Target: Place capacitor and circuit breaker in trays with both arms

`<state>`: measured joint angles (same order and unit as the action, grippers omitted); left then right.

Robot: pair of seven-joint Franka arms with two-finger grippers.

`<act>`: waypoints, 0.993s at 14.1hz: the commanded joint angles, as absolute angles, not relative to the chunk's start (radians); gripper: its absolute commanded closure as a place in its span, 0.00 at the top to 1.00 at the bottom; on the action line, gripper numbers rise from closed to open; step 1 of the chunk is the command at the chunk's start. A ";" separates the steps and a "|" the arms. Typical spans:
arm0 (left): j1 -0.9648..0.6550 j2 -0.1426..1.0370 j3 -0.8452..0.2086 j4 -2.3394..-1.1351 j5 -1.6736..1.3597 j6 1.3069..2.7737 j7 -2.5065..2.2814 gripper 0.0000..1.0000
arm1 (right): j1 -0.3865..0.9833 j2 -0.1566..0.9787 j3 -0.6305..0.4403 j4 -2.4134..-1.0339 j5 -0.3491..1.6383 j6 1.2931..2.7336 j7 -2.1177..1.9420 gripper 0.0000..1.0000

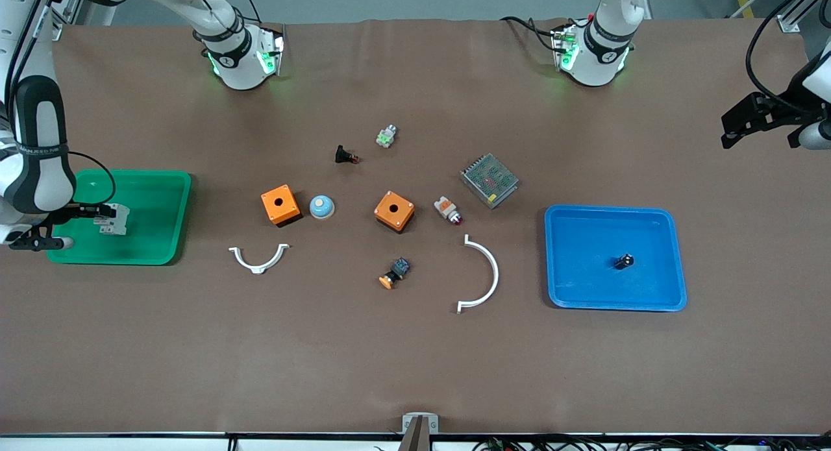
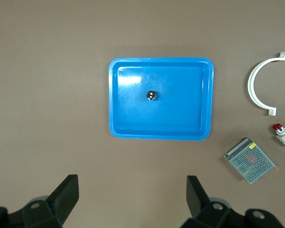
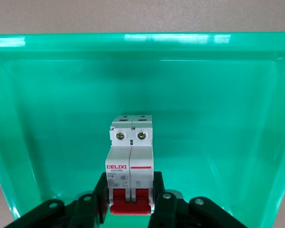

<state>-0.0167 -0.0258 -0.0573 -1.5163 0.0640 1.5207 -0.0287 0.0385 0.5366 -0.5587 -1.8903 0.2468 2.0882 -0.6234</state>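
Note:
My right gripper should open now. The circuit breaker (image 1: 115,220) is low inside the green tray (image 1: 162,204), over the bottom of the tray, so the circuit breaker would rest there.
The circuit breaker (image 3: 130,156), a white-grey block with red toggles, is gripped at its toggle end by my right gripper (image 3: 129,199), which is shut on it. It hangs low inside the green tray (image 1: 162,204) at the right arm's end of the table, shown in the front view as the breaker (image 1: 115,220) in the right gripper (image 1: 102,216). The capacitor (image 1: 624,261), a tiny black cylinder, lies in the blue tray (image 1: 584,289). My left gripper (image 1: 759,130) waits open and raised above the table at the left arm's end. Its wrist view looks down on the capacitor (image 2: 151,95), with the left gripper (image 2: 132,194) empty.
Between the trays lie two orange boxes (image 1: 280,205) (image 1: 394,211), a blue dome button (image 1: 321,206), two white curved brackets (image 1: 259,258) (image 1: 483,276), a mesh-covered metal unit (image 1: 489,180), a white-and-orange part (image 1: 448,209), an orange-capped button (image 1: 395,273) and a black push-button (image 1: 345,156).

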 commanded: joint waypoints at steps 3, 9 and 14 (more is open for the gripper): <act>-0.032 -0.044 -0.051 -1.545 0.051 1.511 -0.018 1.00 | 0.023 0.532 -0.549 -1.901 0.265 2.137 -0.650 0.19; -0.025 -0.063 -0.080 -1.555 0.025 1.502 -0.029 1.00 | 0.049 0.496 -0.551 -1.896 0.264 2.113 -0.637 1.00; -0.026 -0.058 -0.081 -1.557 0.025 1.502 -0.029 1.00 | 0.207 0.342 -0.557 -1.902 0.250 1.998 -0.361 1.00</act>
<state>-0.0284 -0.0322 -0.0792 -1.5351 0.0410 1.5083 -0.0295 0.1300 0.4369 -0.5518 -1.8710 0.2576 2.0469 -0.4902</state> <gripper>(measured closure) 0.000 0.000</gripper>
